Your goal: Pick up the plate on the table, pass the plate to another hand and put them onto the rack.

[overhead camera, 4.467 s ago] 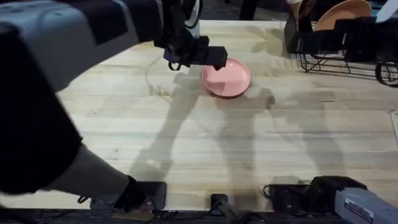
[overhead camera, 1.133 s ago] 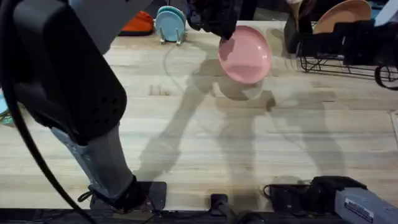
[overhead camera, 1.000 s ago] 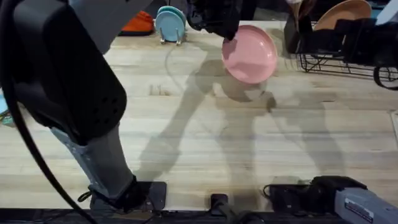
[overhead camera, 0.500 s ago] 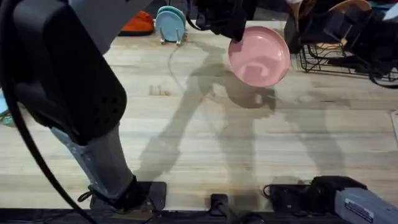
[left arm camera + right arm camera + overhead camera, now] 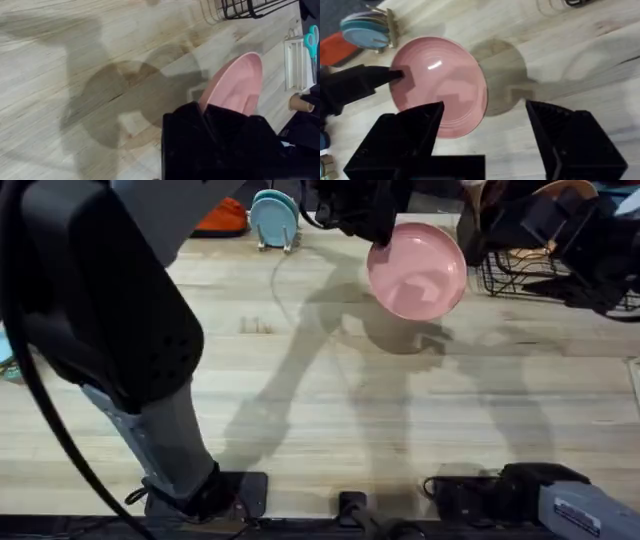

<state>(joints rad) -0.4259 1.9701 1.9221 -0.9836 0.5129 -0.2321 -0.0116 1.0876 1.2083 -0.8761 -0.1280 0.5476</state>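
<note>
My right gripper takes the plate by the free rim opposite my left gripper next, as the left fingers already crowd the plate's other edge.
The pink plate (image 5: 417, 270) hangs tilted above the table (image 5: 330, 390), over its own shadow. My left gripper (image 5: 372, 235) is shut on the plate's left rim, and the left wrist view shows the plate (image 5: 237, 85) edge-on, rising out of the black fingers (image 5: 215, 140). In the right wrist view the plate (image 5: 440, 85) faces the camera, with the left gripper (image 5: 385, 79) clamped on its edge. My right gripper (image 5: 485, 125) is open, level with the plate and a little short of it, with nothing between its fingers. The right arm (image 5: 585, 245) hovers in front of the rack (image 5: 540, 280).
A peach-orange plate (image 5: 555, 190) stands in the rack at the back right. A small wooden stand with light-blue plates (image 5: 272, 218) and an orange object (image 5: 222, 218) sit at the back left. Bare tabletop stretches between the plate and the arm bases.
The left gripper lifted the pink plate off the table and carried it right, toward the rack. The right arm stayed in front of the rack, facing the plate.
</note>
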